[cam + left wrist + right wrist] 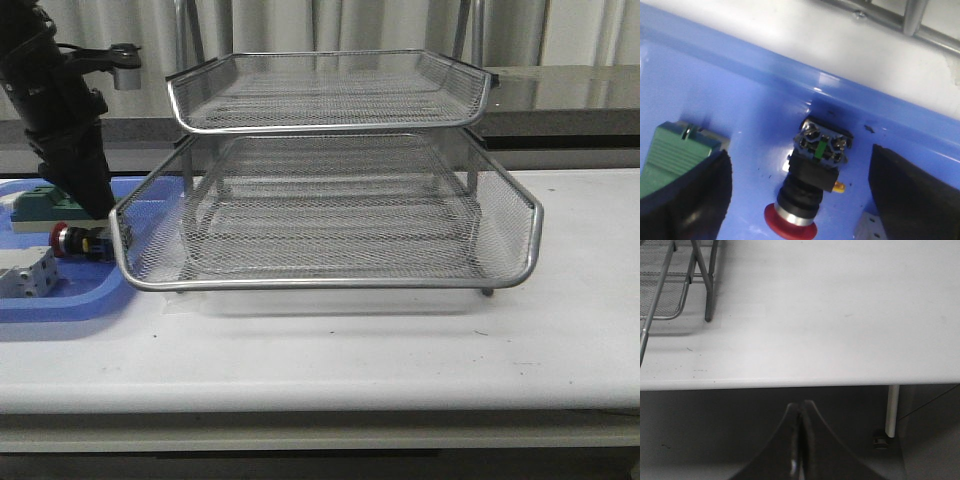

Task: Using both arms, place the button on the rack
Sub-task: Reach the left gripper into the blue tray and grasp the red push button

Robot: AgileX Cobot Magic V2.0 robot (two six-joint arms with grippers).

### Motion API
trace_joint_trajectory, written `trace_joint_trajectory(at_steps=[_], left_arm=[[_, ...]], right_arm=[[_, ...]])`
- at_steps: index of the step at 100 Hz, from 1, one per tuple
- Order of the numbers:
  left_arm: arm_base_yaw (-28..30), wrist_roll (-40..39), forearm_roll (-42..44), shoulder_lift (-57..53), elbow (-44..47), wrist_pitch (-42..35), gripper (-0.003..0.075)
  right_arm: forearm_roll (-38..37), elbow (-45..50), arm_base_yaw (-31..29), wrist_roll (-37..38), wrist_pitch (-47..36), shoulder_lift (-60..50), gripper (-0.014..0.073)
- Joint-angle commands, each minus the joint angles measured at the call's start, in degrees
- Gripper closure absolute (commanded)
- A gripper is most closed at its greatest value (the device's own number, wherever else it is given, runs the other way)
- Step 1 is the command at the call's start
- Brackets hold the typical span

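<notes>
I should lower my left gripper's fingers first and then close, because they are high above the button's rear block (pixel 108 242).
The button (pixel 812 175) lies on its side in the blue tray (pixel 715 90), red cap to the left, black rear block to the right. My left gripper (pixel 800 200) is open and straddles it, one black finger (pixel 685 200) on each side, neither touching it. In the front view the button (pixel 75 240) sits just left of the rack's (pixel 330 200) lower tray rim, under the left arm (pixel 70 130). My right gripper (pixel 801 412) is shut on nothing, well above the height of the table top. A rack leg (pixel 709 285) shows in its view.
A green block (pixel 40 205) and a white-grey terminal block (pixel 28 272) share the blue tray (pixel 60 305) with the button. The silver rack fills the table's middle, its lower tray pulled forward. The white table (pixel 840 315) lies ahead of the right gripper.
</notes>
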Motion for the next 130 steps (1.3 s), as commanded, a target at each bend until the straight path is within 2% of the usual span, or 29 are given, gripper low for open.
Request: trace_joint_trajectory(at_steps=[1,81,87,94,112,130], left_arm=[[-0.5,0.7,-1.5,-2.6,-1.7,-0.5,0.0174],[-0.6,0.8,-0.3,2.8,-1.8,-1.9,0.0181],[-0.6,0.9,-0.3,2.8,-1.8,-1.9,0.0218],[-0.6,0.9,-0.3,2.8,-1.8,-1.9,0.0295],[-0.6,0.9,-0.2,2.8,-1.8,-3.0,0.0554],[-0.6,0.9,-0.2,2.7,-1.8,-3.4,0.0729]], right_arm=[[-1.4,-1.9,0.0,-0.1,-3.4,0.2,0.0662],[-1.4,-1.9,0.0,-0.1,-3.4,0.2,0.0662],[-1.4,-1.9,0.0,-0.1,-3.4,0.2,0.0662],[-1.4,-1.9,0.0,-0.1,-3.4,0.2,0.0662],[-1.4,-1.9,0.0,-0.1,-3.4,0.2,0.0662],[-1.4,-1.9,0.0,-0.1,-3.4,0.2,0.0662]])
